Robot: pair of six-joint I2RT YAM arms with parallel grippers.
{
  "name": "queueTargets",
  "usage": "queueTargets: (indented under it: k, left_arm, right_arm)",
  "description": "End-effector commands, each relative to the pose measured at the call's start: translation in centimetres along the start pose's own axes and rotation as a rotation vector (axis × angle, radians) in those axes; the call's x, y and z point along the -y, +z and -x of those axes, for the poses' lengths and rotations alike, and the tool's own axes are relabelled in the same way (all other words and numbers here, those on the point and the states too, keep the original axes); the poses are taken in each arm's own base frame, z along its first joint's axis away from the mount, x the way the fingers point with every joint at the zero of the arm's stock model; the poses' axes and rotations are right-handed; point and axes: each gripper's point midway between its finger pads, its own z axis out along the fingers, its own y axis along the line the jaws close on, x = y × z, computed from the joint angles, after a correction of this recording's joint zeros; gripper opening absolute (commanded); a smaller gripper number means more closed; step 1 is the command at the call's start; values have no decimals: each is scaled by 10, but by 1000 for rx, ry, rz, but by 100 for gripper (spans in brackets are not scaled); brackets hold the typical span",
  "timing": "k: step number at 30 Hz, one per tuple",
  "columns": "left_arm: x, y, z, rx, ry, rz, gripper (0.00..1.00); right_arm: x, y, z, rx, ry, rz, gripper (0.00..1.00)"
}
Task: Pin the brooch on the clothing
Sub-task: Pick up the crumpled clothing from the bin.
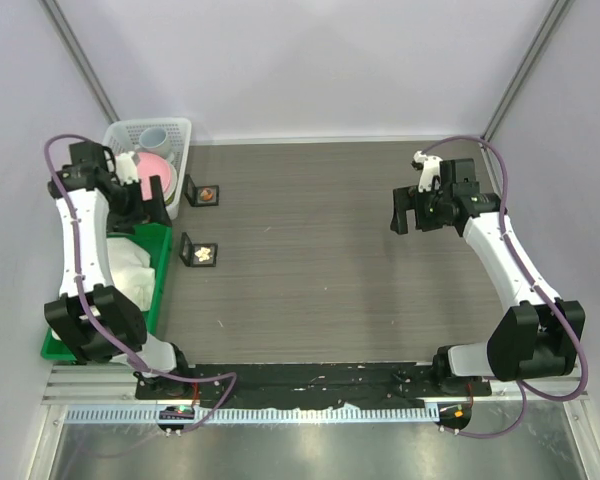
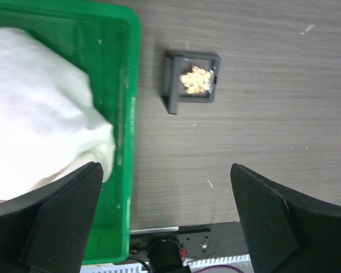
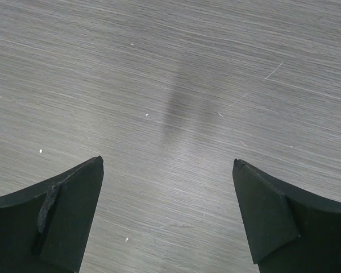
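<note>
Next, my left gripper grabs the clothing by its crumpled fold, which leaves the remaining fabric free to spread for the brooch.
The clothing, crumpled white fabric, lies in a green bin at the table's left edge; its red print does not show. It also shows in the top view. A gold brooch sits in a small black open box on the table just right of the bin, seen in the top view too. A second black box holds an orange brooch. My left gripper is open and empty above the bin's right rim. My right gripper is open and empty over bare table at the right.
A white mesh basket with a pink item and a grey cup stands behind the green bin. The arms' black base plate runs along the near edge. Grey walls enclose the table.
</note>
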Motion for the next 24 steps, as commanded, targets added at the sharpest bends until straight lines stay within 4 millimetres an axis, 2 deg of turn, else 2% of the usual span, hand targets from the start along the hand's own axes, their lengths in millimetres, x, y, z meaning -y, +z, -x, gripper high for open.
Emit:
queueTargets:
  k: [1, 5, 9, 13, 17, 18, 21, 24]
  left_arm:
    - [-21, -29, 13, 26, 94, 3, 100]
    - [-39, -50, 16, 36, 147, -1, 100]
    - [-62, -61, -2, -40, 241, -9, 100]
    - [-99, -66, -28, -143, 330, 14, 100]
    - [-131, -53, -53, -250, 413, 21, 100]
    - [-139, -45, -62, -286, 450, 25, 100]
    - [-147, -30, -69, -306, 495, 22, 100]
    - [-148, -10, -86, -357, 497, -42, 100]
  right_arm:
    - [-7, -6, 17, 44, -28, 20, 100]
    - [-11, -2, 17, 28, -41, 29, 100]
    - [-16, 1, 17, 15, -59, 44, 100]
    - [-21, 7, 13, -9, -70, 59, 100]
    - [-26, 10, 11, -24, -81, 74, 100]
    - [-28, 11, 10, -32, -84, 77, 100]
    - [-28, 14, 9, -44, -87, 78, 100]
    - [-27, 16, 7, -59, -93, 75, 100]
